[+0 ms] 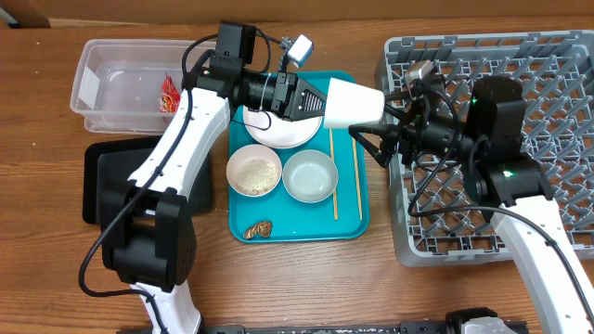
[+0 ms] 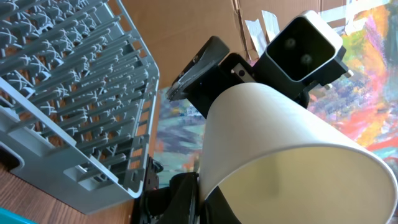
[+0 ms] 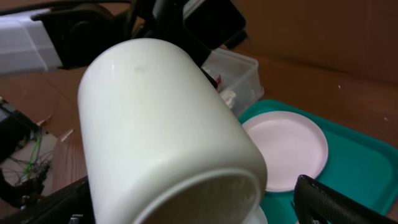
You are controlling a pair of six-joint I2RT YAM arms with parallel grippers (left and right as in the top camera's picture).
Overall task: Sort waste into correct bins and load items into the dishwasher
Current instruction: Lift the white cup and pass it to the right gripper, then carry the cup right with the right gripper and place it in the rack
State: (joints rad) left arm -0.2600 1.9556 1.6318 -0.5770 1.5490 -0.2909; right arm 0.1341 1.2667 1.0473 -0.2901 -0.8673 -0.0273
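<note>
My right gripper grips the white cup (image 1: pixel 355 104) across its outer sides next, at the cup's end away from my left gripper. This way the cup's other end leads into the rack.
My left gripper (image 1: pixel 320 100) is shut on the white cup (image 1: pixel 355 104), which it holds on its side above the teal tray's far right corner. In the left wrist view one finger (image 2: pixel 184 198) presses outside the cup (image 2: pixel 280 143) wall and the other is inside. My right gripper (image 1: pixel 379 125) is open, and its fingers (image 3: pixel 336 199) stand either side of the cup (image 3: pixel 161 130) base without touching. The dishwasher rack (image 1: pixel 520 83) lies to the right. On the tray lie a plate (image 1: pixel 278 132), a rice bowl (image 1: pixel 253 173), a pale bowl (image 1: pixel 309 175), two chopsticks (image 1: pixel 335 176) and a brown scrap (image 1: pixel 260 228).
The clear tub (image 1: pixel 121 79) at the back left holds a red wrapper (image 1: pixel 169 94). The black tray (image 1: pixel 111 176) lies in front of it, partly under my left arm. The teal tray (image 1: pixel 348 223) sits close beside the rack's left wall (image 2: pixel 93 162).
</note>
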